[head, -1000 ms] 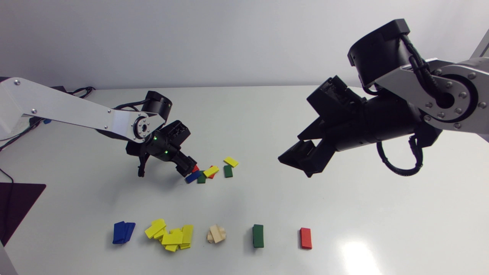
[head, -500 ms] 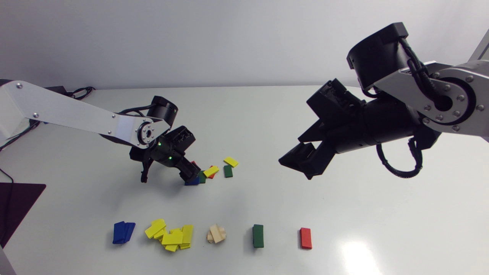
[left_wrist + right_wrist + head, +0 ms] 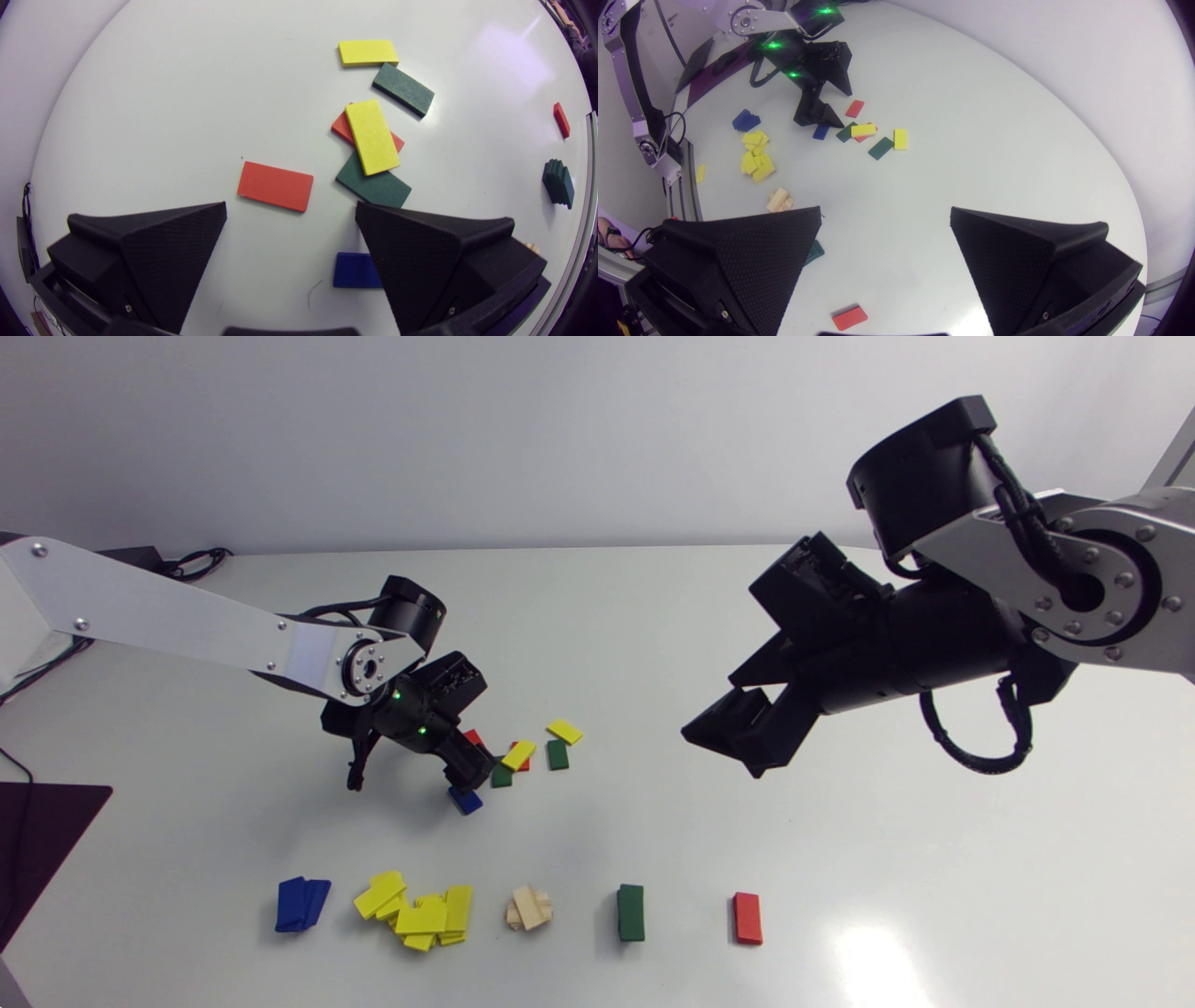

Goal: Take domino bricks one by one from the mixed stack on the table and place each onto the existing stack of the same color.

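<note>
My left gripper grabs the red brick by its short ends next, so the brick's broad side stays free to settle on the red stack (image 3: 747,918) (image 3: 561,120).
My left gripper (image 3: 290,207) is open and low over the table at the near end of the mixed pile. A red brick (image 3: 275,185) lies flat just ahead, between its fingers. A blue brick (image 3: 352,270) lies partly under one finger (image 3: 420,256), not gripped; in the head view this blue brick (image 3: 464,800) sits just in front of the left gripper (image 3: 474,763). Ahead lie a yellow brick (image 3: 372,136) across a red and a green one (image 3: 373,186), then another green (image 3: 403,89) and yellow (image 3: 368,52). My right gripper (image 3: 738,733) hangs open, high and empty.
Along the front edge stand the sorted stacks: blue (image 3: 302,903), a loose yellow heap (image 3: 417,913), plain wood (image 3: 530,908), green (image 3: 630,912) and red (image 3: 747,917). A dark mat (image 3: 37,831) lies at the left edge.
My left gripper moved right and toward the front, staying open. The blue brick slid out of the pile toward the front. The right arm barely moved.
</note>
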`<act>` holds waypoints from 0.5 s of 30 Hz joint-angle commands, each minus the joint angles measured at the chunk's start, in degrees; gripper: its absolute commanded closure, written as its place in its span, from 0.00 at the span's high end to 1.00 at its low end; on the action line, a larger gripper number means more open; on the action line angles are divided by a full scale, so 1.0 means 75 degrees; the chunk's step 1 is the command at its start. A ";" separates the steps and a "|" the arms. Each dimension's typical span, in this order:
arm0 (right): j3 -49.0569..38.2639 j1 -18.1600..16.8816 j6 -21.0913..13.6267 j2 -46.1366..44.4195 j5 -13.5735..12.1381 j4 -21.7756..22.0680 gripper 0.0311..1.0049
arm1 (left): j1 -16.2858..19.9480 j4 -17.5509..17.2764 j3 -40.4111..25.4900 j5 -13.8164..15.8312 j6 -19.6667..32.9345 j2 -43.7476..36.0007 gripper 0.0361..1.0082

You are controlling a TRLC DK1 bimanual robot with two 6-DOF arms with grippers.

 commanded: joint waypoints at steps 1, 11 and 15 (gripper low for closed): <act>-0.0229 -0.0025 0.0181 -0.0034 0.0036 0.0065 0.96 | 0.0203 -0.0098 0.0207 -0.0017 0.0139 0.0197 0.98; -0.0253 -0.0025 0.0181 -0.0034 0.0036 0.0076 0.96 | 0.0778 -0.0555 0.0606 0.1249 0.1334 0.0373 0.98; -0.0253 -0.0060 0.0157 0.0001 0.0048 0.0076 0.96 | 0.0778 -0.1059 0.0688 0.1834 0.1944 0.0361 0.98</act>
